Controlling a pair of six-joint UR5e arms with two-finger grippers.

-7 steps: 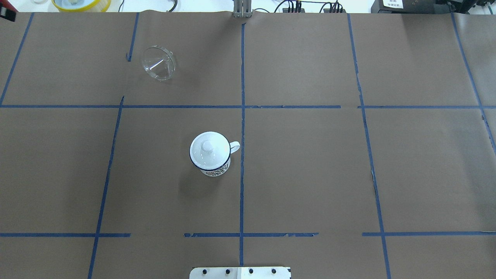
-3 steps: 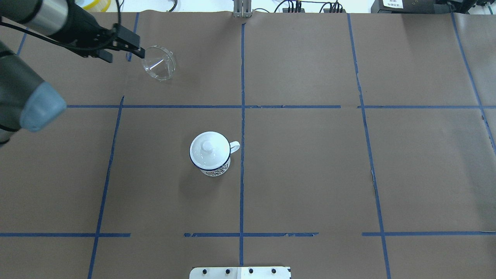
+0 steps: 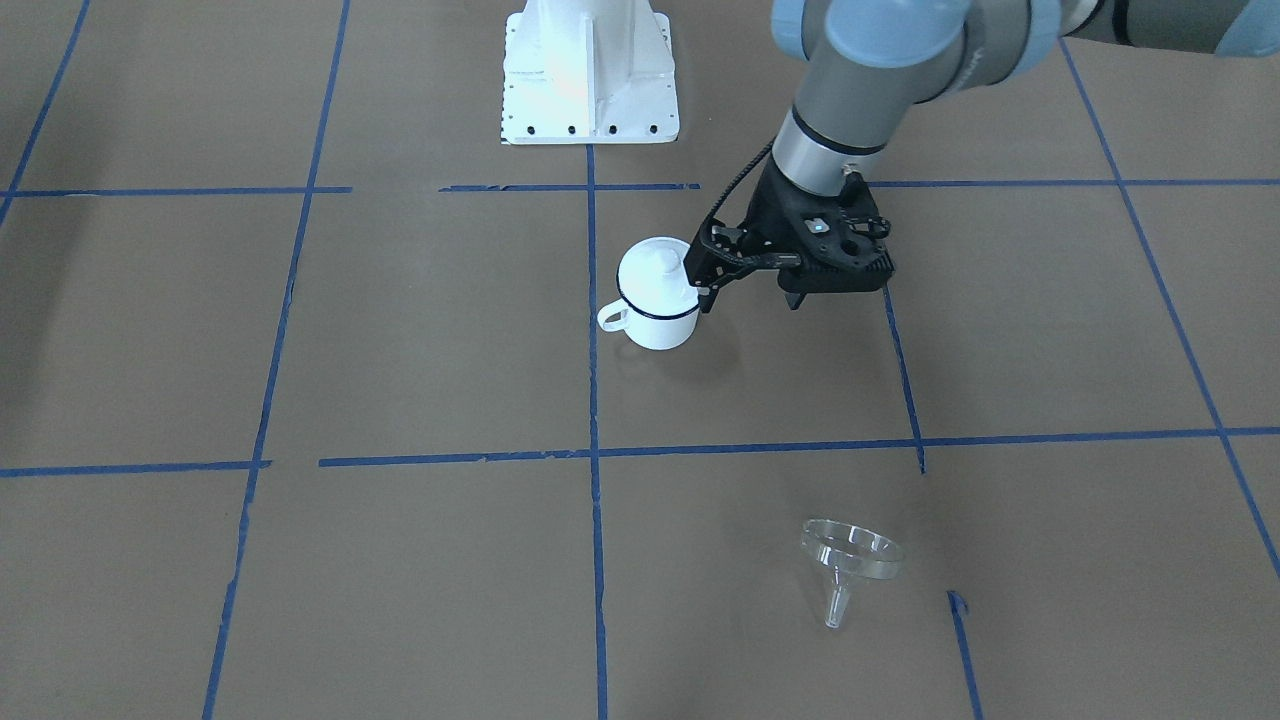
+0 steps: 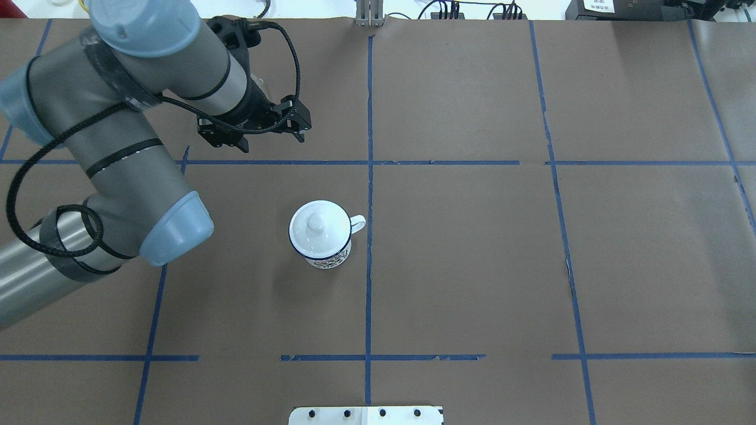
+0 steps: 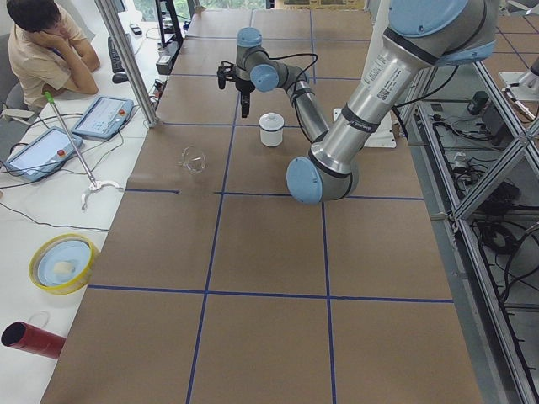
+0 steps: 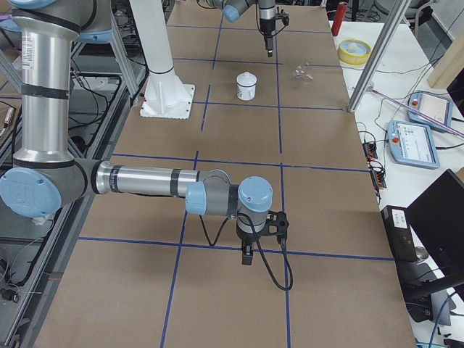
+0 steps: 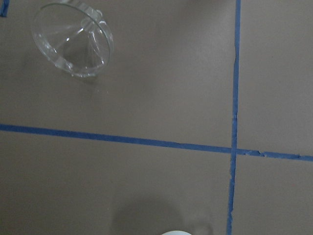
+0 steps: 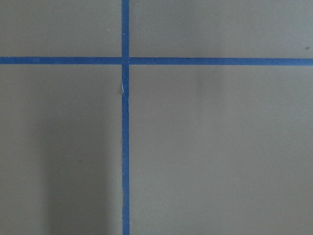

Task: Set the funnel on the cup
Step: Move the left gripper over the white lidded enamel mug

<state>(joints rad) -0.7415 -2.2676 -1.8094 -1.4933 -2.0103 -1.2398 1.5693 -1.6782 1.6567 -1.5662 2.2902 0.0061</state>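
My left gripper is to grab the lid by its knob [image 3: 675, 263] next, to clear the cup [image 3: 657, 295] for the funnel.
The clear funnel [image 3: 850, 560] lies tilted on the brown table, spout towards the operators' side. It also shows in the left wrist view [image 7: 73, 39]. In the overhead view my left arm hides it. The cup [image 4: 322, 233] [image 3: 657, 295] is a white mug with a dark blue rim. It stands mid-table with a white knobbed lid [image 4: 318, 223] on top. My left gripper [image 3: 750, 297] [image 4: 273, 143] is open and empty. It hovers above the table between funnel and cup. My right gripper [image 6: 248, 257] hangs over bare table far from both; it is open.
The white robot base plate [image 3: 590, 70] sits at the table's near edge. Blue tape lines cross the brown paper. A yellow bowl [image 5: 61, 263], a red tube [image 5: 29, 339], tablets and a seated operator [image 5: 42, 42] are off the table's far side.
My left arm has swung in from the left, past the funnel, and towards the cup, and now covers the funnel in the overhead view. Funnel and cup have not moved.
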